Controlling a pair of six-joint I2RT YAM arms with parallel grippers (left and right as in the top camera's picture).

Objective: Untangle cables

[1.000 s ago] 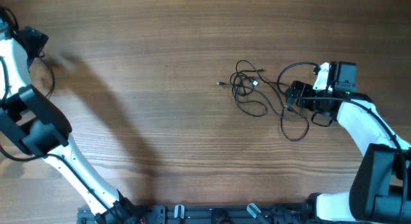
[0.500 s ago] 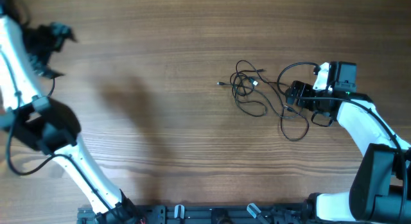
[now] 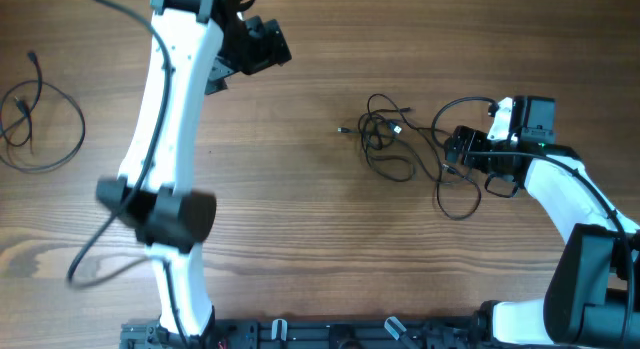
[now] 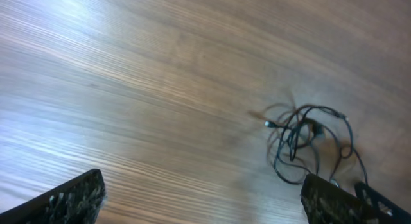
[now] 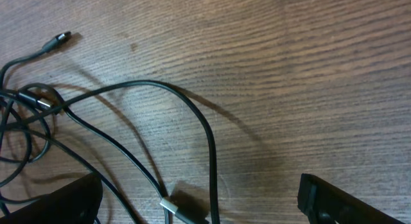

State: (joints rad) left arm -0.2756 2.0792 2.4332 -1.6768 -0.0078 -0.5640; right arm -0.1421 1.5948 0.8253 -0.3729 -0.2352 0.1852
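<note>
My left gripper needs to pinch a piece of cable at the tangle's back side point(image 3: 381, 97) point(image 4: 312, 107) next. This is to untangle it, and the trailing cable pieces stay free for my right gripper.
The cables form a thin black tangle point(image 3: 379, 135) right of the table's centre, with strands trailing under my right gripper point(image 3: 462, 149). That gripper is open low over them. In the right wrist view a strand point(image 5: 210, 161) and a silver-tipped plug point(image 5: 174, 208) lie between its fingers point(image 5: 54, 201). One separate loose cable point(image 3: 36, 74) lies coiled at the far left. My left gripper point(image 3: 262, 44) is open and empty, up at the back of the table, left of the tangle. The tangle also shows in the left wrist view point(image 4: 297, 138), ahead of the right fingertip.
The wooden table point(image 3: 300, 239) carries nothing else. The left arm's white links point(image 3: 165, 119) stretch across the left half from the front edge to the back. The right arm's base stands at the front right corner point(image 3: 585, 289).
My left arm has swung from the far left edge towards the back middle of the table, uncovering the loose cable at the left. My right arm and the tangle have not moved.
</note>
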